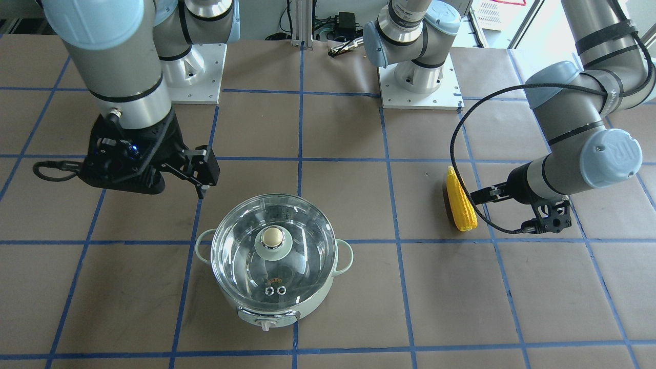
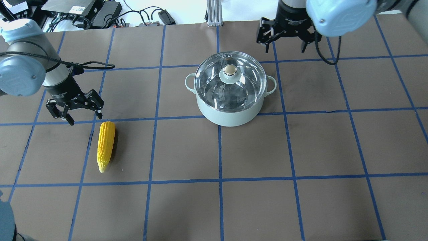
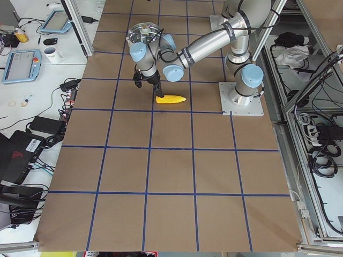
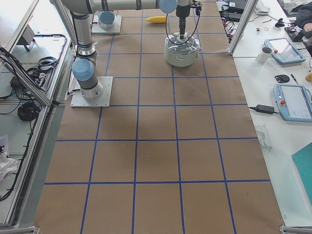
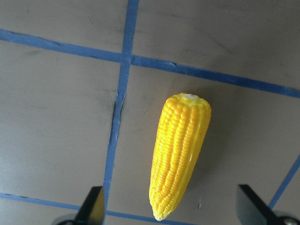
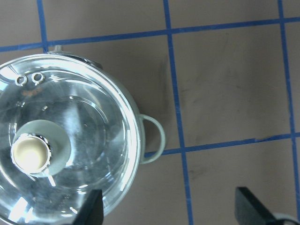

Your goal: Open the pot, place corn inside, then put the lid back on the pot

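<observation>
The glass lid is too wide for my fingertips, so my right gripper needs to grab the lid by its narrow beige knob (image 1: 272, 237) (image 6: 31, 153) next.
The pale mint pot (image 2: 227, 115) stands mid-table with the glass lid (image 2: 214, 90) shut on it, its beige knob (image 2: 230, 70) on top. The yellow corn (image 2: 106, 144) lies flat on the table to the pot's left. My left gripper (image 2: 83, 117) is open and empty just behind the corn's blunt end; in the left wrist view the corn (image 5: 178, 159) lies between and ahead of the fingers. My right gripper (image 2: 286, 50) is open and empty, to the right of the pot. The right wrist view shows the lid (image 6: 93, 117) and one side handle (image 6: 157, 140).
The table is brown paper with a blue tape grid (image 2: 219, 154). The two arm bases (image 1: 420, 87) stand on white plates at the robot's side. Cables and electronics (image 2: 83, 13) lie beyond the far table edge.
</observation>
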Tool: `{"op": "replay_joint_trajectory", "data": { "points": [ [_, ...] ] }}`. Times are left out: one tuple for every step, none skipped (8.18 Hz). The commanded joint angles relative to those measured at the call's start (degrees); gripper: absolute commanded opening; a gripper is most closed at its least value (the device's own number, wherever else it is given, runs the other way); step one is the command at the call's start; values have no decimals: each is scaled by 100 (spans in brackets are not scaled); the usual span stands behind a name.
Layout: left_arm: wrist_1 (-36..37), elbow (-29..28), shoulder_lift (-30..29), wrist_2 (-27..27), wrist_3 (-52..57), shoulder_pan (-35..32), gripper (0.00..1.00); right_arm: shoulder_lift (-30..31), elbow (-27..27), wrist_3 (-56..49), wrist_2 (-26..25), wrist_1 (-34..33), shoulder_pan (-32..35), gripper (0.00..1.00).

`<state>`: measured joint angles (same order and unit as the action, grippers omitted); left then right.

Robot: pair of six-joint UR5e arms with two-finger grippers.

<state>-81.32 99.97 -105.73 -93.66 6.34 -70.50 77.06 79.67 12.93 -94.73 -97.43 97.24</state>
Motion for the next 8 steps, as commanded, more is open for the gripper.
{"op": "replay_joint_trajectory", "data": {
  "points": [
    [1368,863,-106,23,296,19,100,-656,-39,1059,-2,-742,767,100],
    [1486,1067,-106,32,385,19,100,-840,13,1454,-2,-908,953,100],
    [1487,1199,-123,154,508,19,100,-1068,14,1484,-2,-1127,981,100],
    [1496,1357,-124,216,544,19,100,-1105,57,1511,7,-1147,981,100],
    [1601,1437,-158,217,553,19,100,-1167,153,1624,138,-1155,990,100],
    [1654,1446,-272,217,553,19,100,-1219,181,1634,330,-1364,990,100],
    [1654,1447,-403,208,614,19,94,-1229,181,1556,324,-1427,990,100],
    [1654,1438,-413,147,623,10,73,-1237,181,1538,324,-1489,990,100]
  ]
}}
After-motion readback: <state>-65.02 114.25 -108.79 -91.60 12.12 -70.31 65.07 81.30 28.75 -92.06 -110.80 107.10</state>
